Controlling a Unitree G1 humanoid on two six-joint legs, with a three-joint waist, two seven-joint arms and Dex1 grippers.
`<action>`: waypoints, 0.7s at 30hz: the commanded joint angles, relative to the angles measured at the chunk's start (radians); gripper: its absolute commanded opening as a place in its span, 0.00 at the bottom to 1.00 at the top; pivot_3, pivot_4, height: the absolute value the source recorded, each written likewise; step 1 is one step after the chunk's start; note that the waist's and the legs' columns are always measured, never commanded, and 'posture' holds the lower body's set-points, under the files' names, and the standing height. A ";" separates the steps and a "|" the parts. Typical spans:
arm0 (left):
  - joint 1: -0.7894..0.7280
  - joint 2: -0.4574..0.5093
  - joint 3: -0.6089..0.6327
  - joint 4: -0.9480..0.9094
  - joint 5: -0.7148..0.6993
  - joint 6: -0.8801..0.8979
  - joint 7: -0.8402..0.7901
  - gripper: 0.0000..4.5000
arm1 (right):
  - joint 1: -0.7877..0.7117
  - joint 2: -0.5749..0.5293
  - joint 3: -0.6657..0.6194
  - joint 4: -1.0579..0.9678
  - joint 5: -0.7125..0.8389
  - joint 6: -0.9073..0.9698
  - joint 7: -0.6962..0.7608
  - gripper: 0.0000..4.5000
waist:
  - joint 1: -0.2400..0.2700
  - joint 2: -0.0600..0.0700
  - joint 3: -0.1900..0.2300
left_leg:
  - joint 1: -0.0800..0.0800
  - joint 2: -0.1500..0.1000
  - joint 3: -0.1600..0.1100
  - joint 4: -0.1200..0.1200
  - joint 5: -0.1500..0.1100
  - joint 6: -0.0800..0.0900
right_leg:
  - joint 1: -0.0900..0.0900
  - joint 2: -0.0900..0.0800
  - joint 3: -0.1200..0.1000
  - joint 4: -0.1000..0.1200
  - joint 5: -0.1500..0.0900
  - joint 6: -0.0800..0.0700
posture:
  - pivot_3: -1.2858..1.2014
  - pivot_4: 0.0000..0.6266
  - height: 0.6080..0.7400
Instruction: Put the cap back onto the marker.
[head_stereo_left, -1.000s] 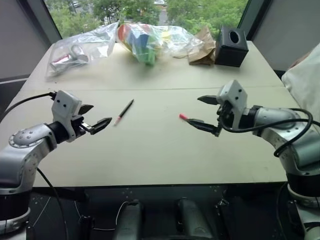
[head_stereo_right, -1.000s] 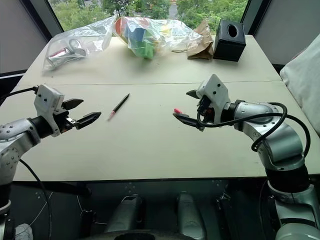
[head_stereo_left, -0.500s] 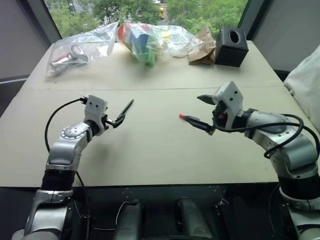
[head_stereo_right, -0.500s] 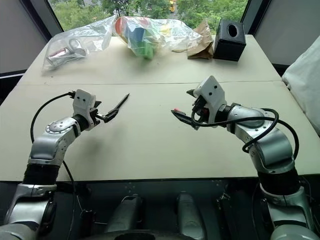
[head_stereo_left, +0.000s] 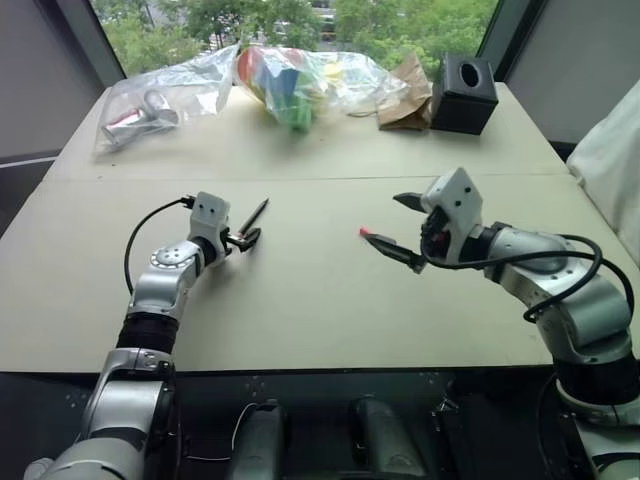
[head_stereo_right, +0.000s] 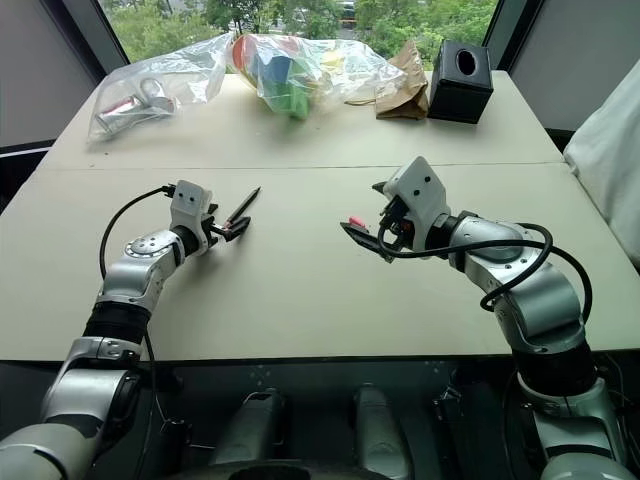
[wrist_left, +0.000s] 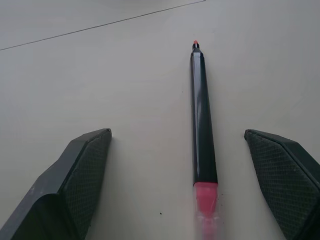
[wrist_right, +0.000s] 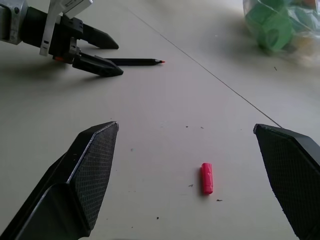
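I should close my left gripper on the marker now, because the gripper's fingers are beside the marker and low over the table.
The marker (wrist_left: 202, 130), a thin black stick with a pinkish-red rear end and a small red tip, lies on the pale table (head_stereo_left: 300, 310) left of centre. My left gripper (wrist_left: 177, 134) is low over the table and open, one finger on each side of the marker's pinkish end, without touching it. The cap (wrist_right: 206, 178), a tiny red-pink cylinder, lies on its side near the table's middle (head_stereo_left: 364, 231). Just right of the cap, my right gripper (head_stereo_left: 388, 220) hovers above the table, open and empty, pointing left.
Along the far edge sit a clear plastic bag (head_stereo_left: 160, 100) holding tools, a bag of coloured blocks (head_stereo_left: 295, 80), a crumpled brown paper bag (head_stereo_left: 405, 95) and a black box (head_stereo_left: 462, 92). A seam (head_stereo_left: 330, 179) crosses the table behind the marker.
My left arm has reached forward and down to the marker, so its open fingers now straddle the pinkish end. The right gripper has stayed by the cap.
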 joint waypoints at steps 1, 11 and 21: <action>-0.002 -0.001 0.003 0.053 0.020 0.022 0.000 0.99 | -0.011 0.005 -0.012 -0.036 -0.003 -0.011 -0.008 1.00 | 0.000 0.000 -0.001 | 0.000 0.000 0.000 0.000 0.000 0.000 | 0.000 0.000 0.000 0.000 0.000 0.000 | 0.52 0.24 1.00; -0.012 -0.005 -0.007 0.058 0.020 0.054 -0.027 0.13 | -0.014 0.008 -0.004 -0.025 -0.015 -0.025 -0.009 1.00 | -0.001 0.001 -0.001 | 0.001 0.000 0.000 0.000 0.000 0.000 | 0.001 0.000 0.000 0.000 0.000 0.000 | 0.52 0.24 1.00; -0.014 -0.013 -0.006 0.029 0.009 0.073 -0.049 0.00 | -0.012 0.019 0.007 -0.016 -0.044 -0.036 -0.015 1.00 | -0.001 0.001 -0.001 | 0.001 0.000 0.000 0.000 0.000 0.000 | 0.001 0.000 0.000 0.000 0.000 0.000 | 0.52 0.24 1.00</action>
